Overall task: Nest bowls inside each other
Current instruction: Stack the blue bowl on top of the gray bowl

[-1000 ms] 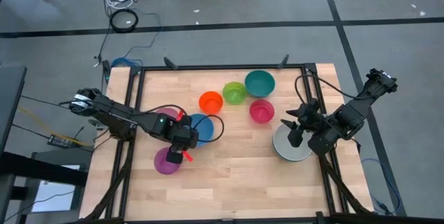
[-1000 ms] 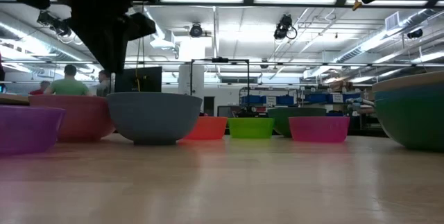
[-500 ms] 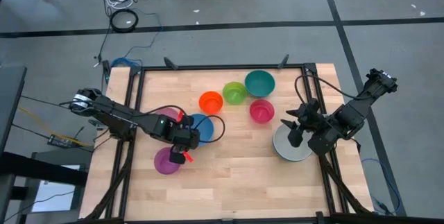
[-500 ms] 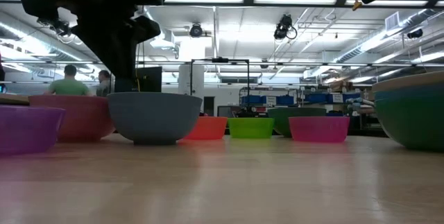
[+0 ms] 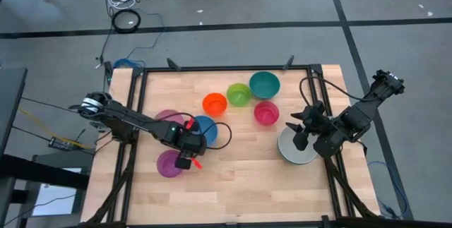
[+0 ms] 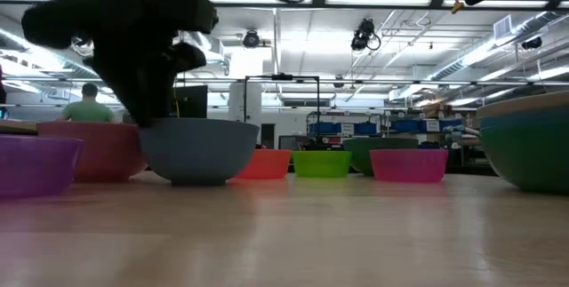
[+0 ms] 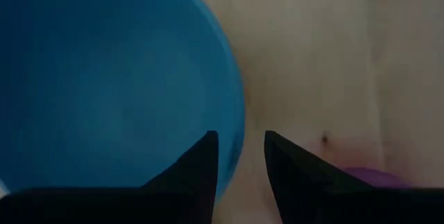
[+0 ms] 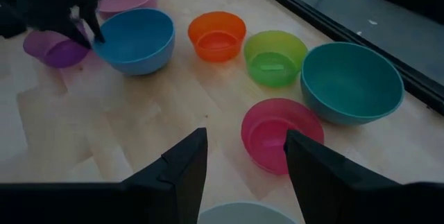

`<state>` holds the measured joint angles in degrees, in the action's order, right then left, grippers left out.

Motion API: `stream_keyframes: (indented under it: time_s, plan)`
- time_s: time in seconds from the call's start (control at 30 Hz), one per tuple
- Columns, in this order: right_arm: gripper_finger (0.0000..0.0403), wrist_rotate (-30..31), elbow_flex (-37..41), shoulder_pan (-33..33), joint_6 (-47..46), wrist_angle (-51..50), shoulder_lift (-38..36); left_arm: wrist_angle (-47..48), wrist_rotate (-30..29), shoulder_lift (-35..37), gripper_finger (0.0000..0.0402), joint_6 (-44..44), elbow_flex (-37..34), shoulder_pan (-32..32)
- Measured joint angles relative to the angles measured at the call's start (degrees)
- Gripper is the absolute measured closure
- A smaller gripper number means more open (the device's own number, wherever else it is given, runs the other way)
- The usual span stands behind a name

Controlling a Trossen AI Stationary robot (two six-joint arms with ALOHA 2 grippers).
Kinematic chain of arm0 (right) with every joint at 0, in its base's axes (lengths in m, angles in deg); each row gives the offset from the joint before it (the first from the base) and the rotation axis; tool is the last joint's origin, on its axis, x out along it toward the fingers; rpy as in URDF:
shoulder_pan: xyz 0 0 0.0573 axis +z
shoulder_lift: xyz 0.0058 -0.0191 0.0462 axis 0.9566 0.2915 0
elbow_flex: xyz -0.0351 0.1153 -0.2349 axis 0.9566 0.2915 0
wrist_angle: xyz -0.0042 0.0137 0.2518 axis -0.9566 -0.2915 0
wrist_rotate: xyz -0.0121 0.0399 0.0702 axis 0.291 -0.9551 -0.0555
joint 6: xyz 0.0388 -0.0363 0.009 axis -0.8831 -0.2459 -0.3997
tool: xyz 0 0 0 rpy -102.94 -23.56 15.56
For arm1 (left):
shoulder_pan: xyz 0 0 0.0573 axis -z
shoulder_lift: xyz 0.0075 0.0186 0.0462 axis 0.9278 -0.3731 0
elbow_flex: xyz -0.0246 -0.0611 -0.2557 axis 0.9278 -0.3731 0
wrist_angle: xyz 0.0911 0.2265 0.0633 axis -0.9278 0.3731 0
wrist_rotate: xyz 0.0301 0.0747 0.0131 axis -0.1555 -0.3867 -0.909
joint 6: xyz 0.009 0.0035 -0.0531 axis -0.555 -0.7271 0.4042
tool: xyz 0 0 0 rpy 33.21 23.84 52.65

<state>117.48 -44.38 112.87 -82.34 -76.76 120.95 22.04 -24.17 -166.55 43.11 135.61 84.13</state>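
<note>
My left gripper grabs the blue bowl by its rim (image 7: pixel 236 141) next, to nest it in the white bowl.
A blue bowl (image 5: pixel 209 128) stands upright on the wooden table, left of the middle. My left gripper (image 7: pixel 239 151) points down at the bowl's near-left rim (image 7: pixel 236 130), open, one finger over the inside and one outside. Whether the fingers touch the rim I cannot tell. A purple bowl (image 5: pixel 168 164) sits just nearer, and a pink bowl (image 5: pixel 167 118) just to the left. My right gripper (image 8: pixel 243 165) hangs open above a white bowl (image 5: pixel 296 150) at the right.
Orange (image 5: pixel 214 104), lime (image 5: pixel 239 94), teal (image 5: pixel 264 84) and magenta (image 5: pixel 266 113) bowls stand apart in the far middle of the table. Bare wood lies along the near middle (image 5: pixel 240 186). A black frame rail (image 5: pixel 226 68) borders the table.
My left gripper has come down toward the blue bowl's rim, shifting a little toward the near edge. The bowls have stayed where they were.
</note>
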Motion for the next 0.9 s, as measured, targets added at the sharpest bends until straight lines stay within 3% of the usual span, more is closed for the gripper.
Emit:
stream_keyframes:
  time_s: [0.27,0.47,0.63,0.77,0.9]
  plan:
    - [0.0220,-0.29,0.00,0.00,0.04,0.00,0.00,-2.25,-0.52,-6.00,0.0284,-2.49,0.00,-0.24]
    - [0.0220,-0.29,0.00,0.02,0.07,-0.02,-0.02,-5.78,-0.34,-6.16,0.0386,-7.50,0.59,-0.63]
    - [0.0220,0.04,0.00,-0.22,0.14,-0.26,-0.01,-6.74,-2.28,-6.16,0.0395,-8.92,3.72,-1.07]
    - [0.0220,4.73,0.02,0.10,1.26,0.08,0.00,-10.70,-6.74,-6.14,0.0397,-16.05,9.69,-1.34]
    - [0.0220,11.44,-0.46,2.38,6.16,3.07,-0.12,-20.30,-5.01,-6.14,0.0398,-23.69,14.94,-3.85]
